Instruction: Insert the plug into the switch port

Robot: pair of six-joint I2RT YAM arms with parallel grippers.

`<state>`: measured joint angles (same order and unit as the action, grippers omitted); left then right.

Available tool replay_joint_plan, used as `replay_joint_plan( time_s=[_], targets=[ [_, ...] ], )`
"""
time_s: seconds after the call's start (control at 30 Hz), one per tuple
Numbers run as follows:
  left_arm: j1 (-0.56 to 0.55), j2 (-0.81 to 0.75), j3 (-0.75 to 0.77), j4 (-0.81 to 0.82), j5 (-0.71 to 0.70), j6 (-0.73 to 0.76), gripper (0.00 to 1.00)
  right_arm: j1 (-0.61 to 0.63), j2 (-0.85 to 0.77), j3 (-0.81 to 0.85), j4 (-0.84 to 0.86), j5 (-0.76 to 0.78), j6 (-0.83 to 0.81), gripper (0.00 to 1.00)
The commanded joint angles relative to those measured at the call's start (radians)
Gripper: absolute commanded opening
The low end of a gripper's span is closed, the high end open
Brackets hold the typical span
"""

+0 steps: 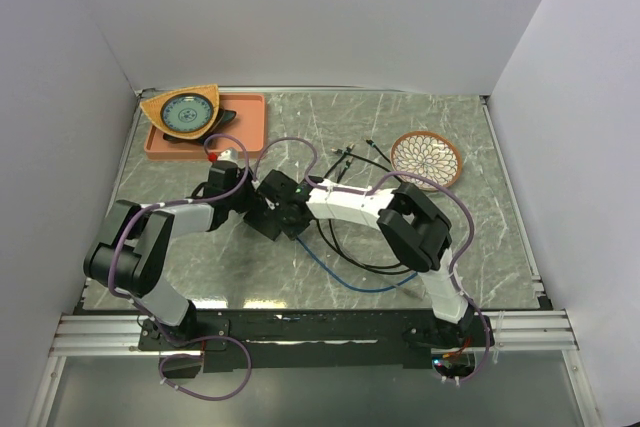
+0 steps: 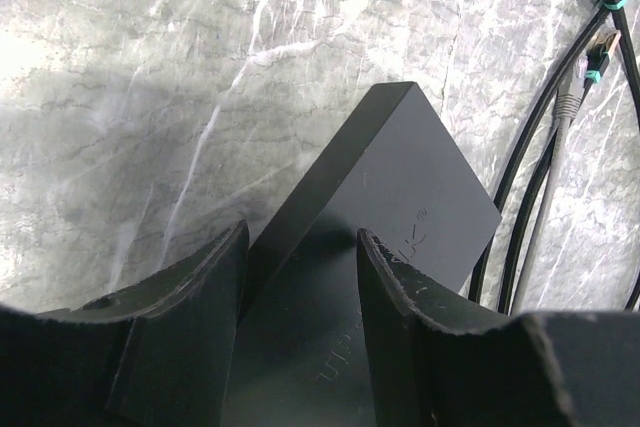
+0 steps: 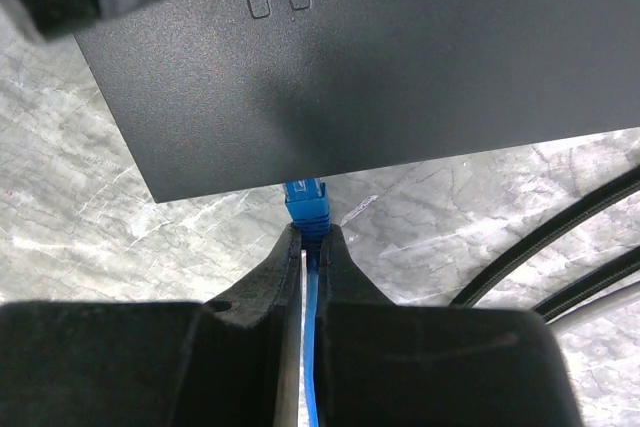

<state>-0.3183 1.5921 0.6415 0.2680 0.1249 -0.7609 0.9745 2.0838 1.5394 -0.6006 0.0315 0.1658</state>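
Observation:
The blue plug's tip is hidden at the switch's near long edge, head in line, so the plug would stay seated. It is time for my right gripper to open now.
The switch [image 2: 400, 177] is a flat matte-black box, tilted off the marble table between the two arms. My left gripper [image 2: 300, 237] is shut on it, its fingers [image 2: 395, 287] pressing across the box. In the right wrist view the switch [image 3: 380, 67] fills the top. My right gripper [image 3: 311, 232] is shut on the blue plug [image 3: 306, 199], just behind its head. The plug's tip meets the box's near long edge and disappears under it. The switch port itself is hidden on that edge. In the top view both grippers [image 1: 262, 209] [image 1: 292, 209] meet at the table's middle.
The blue cable [image 1: 345, 282] trails from the plug toward the near edge. Black cables [image 2: 545, 147] with spare plugs [image 2: 600, 47] lie right of the switch. An orange tray [image 1: 250, 122] with a bowl [image 1: 183, 112] stands at the back left, a patterned plate [image 1: 426, 159] at the back right.

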Motion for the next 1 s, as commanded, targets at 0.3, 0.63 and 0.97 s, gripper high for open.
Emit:
replay_joint_plan(
  time_s=[0.3, 0.63, 0.97],
  targets=[
    [-0.148, 0.000, -0.052, -0.131, 0.236, -0.144, 0.51, -0.022, 0.002, 0.131, 0.481, 0.011, 0.035, 0.00],
    [-0.130, 0.017, 0.001, -0.203, 0.174, -0.092, 0.59, -0.023, -0.062, -0.001, 0.473, -0.061, 0.031, 0.00],
    [-0.013, -0.021, 0.052, -0.300, 0.113, -0.009, 0.77, -0.022, -0.185, -0.239, 0.466, -0.120, 0.043, 0.30]
  ],
)
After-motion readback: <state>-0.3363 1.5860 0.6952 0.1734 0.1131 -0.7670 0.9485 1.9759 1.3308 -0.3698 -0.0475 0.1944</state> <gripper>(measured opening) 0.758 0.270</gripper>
